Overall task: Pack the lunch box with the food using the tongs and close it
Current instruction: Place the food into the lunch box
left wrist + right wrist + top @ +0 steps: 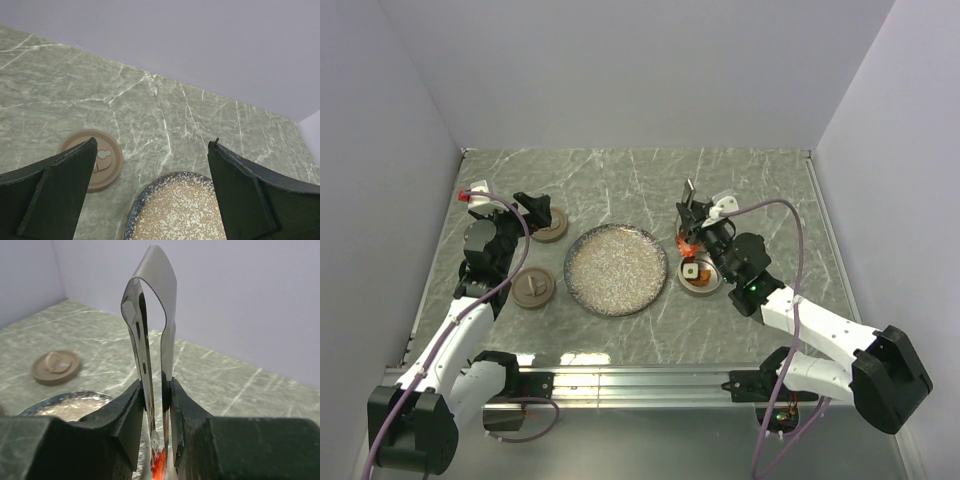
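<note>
The food [685,243] hangs at the lunch box's rim and would fall short if released now. My right gripper should first move it about 7 cm outward and about 3 cm down, toward the box's inside, then release it.
My right gripper [698,222] [157,382] is shut on the slim metal tongs [689,205] [150,315], whose looped end stands upward. A red-orange piece of food [685,243] [159,469] is pinched between the tong tips, just above the far-left rim of the round lunch box [712,288]. A white square with a dark centre [693,270] lies inside the box. My left gripper [535,205] [152,145] is open and holds nothing, hovering by a round brown lid [550,225] [106,159] at the left.
The big speckled plate [616,269] [180,210] [70,404] lies in the middle between the arms. A second brown round lid [533,288] rests to its near left. Walls enclose the table on three sides.
</note>
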Available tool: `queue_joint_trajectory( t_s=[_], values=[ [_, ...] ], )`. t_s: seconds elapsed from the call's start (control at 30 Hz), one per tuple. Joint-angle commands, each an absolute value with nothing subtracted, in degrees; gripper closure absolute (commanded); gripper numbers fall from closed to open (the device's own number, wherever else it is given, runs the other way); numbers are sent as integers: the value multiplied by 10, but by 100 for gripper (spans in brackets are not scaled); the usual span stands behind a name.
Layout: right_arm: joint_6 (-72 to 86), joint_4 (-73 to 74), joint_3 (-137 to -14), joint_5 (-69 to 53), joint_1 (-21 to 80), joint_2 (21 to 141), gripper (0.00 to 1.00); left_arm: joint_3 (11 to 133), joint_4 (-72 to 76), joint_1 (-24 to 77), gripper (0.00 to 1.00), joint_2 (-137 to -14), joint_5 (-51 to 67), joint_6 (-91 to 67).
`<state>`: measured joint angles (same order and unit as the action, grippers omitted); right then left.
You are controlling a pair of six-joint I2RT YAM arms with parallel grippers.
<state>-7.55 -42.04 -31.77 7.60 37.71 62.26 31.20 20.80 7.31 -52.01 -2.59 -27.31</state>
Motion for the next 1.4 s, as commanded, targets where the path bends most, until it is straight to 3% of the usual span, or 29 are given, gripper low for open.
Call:
queue_joint_trajectory(
  t_s=[0.0,0.7,0.8,0.93,1.0,1.37],
  values=[
    [-76,-445,-344,78,343,634,89,316,237,73,1,-519,-16,-278],
    [-58,-505,-410,-15,243,772,89,321,236,73,1,-535,-23,-275],
    [-57,-502,-410,-10,242,774,81,322,235,73,1,-537,-23,-275],
    [-55,-497,-407,-7,243,768,60,321,236,73,1,-534,-23,-276],
    [-56,-494,-407,-5,243,765,57,322,235,73,1,-534,-23,-275],
    [-62,-506,-391,10,242,724,55,321,235,73,0,-532,-23,-275]
  ],
)
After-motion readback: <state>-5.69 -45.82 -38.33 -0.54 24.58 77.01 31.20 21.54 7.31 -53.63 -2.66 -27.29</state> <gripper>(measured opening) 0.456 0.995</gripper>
